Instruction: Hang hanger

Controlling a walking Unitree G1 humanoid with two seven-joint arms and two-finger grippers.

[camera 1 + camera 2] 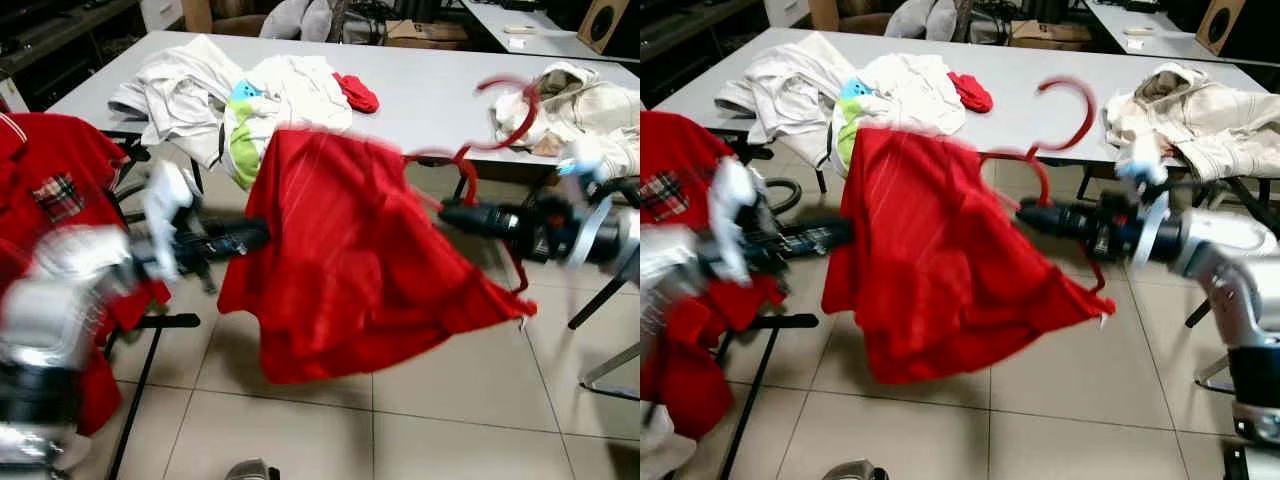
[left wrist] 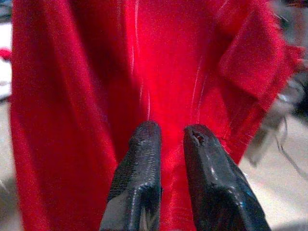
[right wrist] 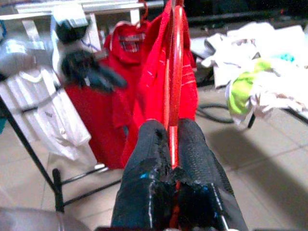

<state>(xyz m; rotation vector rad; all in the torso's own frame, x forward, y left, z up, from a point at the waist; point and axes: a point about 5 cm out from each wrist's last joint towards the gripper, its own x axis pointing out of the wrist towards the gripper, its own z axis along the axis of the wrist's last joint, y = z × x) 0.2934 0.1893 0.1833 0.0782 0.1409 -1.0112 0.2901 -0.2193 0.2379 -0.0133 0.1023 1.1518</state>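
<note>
The red shirt hangs slack in wide folds, so my left gripper should next grab it by a fold about halfway down.
A red shirt (image 1: 350,250) hangs on a red hanger (image 1: 512,108) in mid-air in front of the table. My right gripper (image 1: 450,215) holds it from the right, shut on the hanger's thin red bar (image 3: 173,72) just below the hook. My left gripper (image 1: 255,235) reaches in from the left, and its tips meet the shirt's left edge. In the left wrist view its fingers (image 2: 144,144) stand slightly apart, open, with red cloth right beyond them. The picture is blurred by motion.
A grey table (image 1: 430,90) behind carries piles of white, green and red clothes (image 1: 250,95) and a beige garment (image 1: 590,110). A black clothes rack (image 1: 140,380) at the left holds a red shirt (image 1: 50,170); a white shirt (image 3: 33,110) hangs there too.
</note>
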